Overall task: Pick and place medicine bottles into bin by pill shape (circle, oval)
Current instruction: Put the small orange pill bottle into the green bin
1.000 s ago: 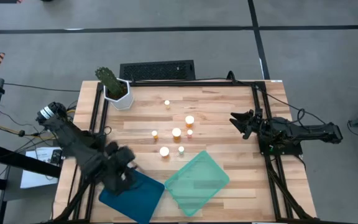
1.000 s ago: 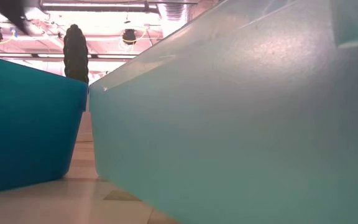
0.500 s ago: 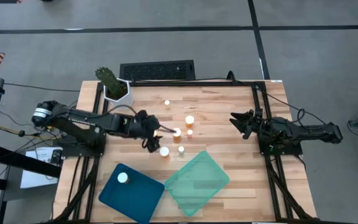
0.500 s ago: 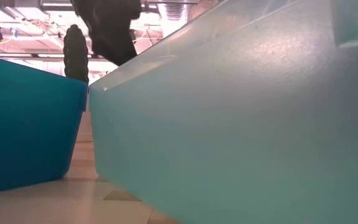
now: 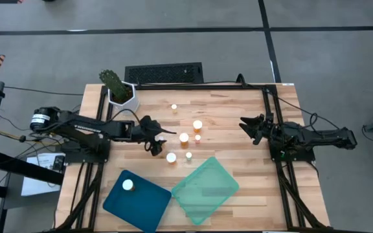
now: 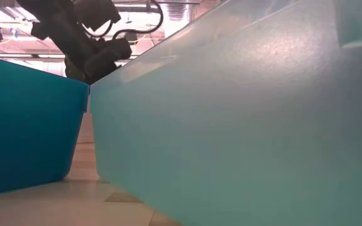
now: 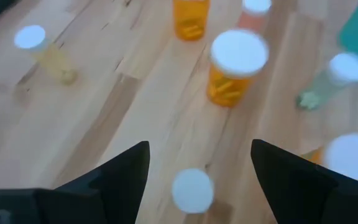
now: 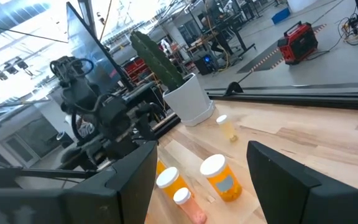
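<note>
My left gripper is to pick up the small medicine bottle by its white cap next, so the bottle can be sorted into its bin by pill shape.
Several amber medicine bottles with white caps stand upright on the wooden table's middle, among them a wide one and a nearer one. One more bottle stands in the dark blue bin. My left gripper hangs open over the left side of the group. A small white-capped bottle shows below the gap of the left gripper, untouched. My right gripper waits open at the table's right side.
A light teal bin lies beside the blue bin at the near edge; both fill the low view. A white pot with a cactus stands at the far left corner, with a black keyboard behind the table. Black frame rails run along both sides.
My left gripper has swung from over the dark blue bin at the near left toward the far right, to the bottles in the table's middle. It has sunk and turned as it went. The bottle in the blue bin is uncovered now.
</note>
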`<state>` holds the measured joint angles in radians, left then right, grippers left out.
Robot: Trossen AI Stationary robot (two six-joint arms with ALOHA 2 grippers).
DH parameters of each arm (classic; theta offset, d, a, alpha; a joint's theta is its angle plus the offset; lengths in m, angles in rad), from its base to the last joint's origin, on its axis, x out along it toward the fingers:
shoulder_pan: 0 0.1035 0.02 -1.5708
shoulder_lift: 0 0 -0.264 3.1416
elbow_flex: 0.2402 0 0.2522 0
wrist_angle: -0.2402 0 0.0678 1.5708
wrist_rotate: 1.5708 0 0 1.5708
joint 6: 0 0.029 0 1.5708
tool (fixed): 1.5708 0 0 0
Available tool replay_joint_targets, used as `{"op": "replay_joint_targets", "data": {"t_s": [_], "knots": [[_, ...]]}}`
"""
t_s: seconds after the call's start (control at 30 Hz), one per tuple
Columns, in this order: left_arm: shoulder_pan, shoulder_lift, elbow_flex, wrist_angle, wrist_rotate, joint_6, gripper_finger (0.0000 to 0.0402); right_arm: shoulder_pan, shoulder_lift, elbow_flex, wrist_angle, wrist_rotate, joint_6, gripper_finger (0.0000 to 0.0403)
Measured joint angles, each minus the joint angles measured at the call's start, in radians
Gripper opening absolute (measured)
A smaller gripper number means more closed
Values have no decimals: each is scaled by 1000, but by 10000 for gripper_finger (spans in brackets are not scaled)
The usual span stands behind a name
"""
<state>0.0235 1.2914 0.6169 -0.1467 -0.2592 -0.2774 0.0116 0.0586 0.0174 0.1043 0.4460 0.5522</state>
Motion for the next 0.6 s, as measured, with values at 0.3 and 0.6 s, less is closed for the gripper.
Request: {"op": "replay_joint_targets", "data": {"t_s": [0.3,0.6], "knots": [[0,88,0,4,-14,47,275,0,0,0,-1,0,9,260],[0,129,0,3,13,49,242,0,0,0,-1,0,9,260]]}}
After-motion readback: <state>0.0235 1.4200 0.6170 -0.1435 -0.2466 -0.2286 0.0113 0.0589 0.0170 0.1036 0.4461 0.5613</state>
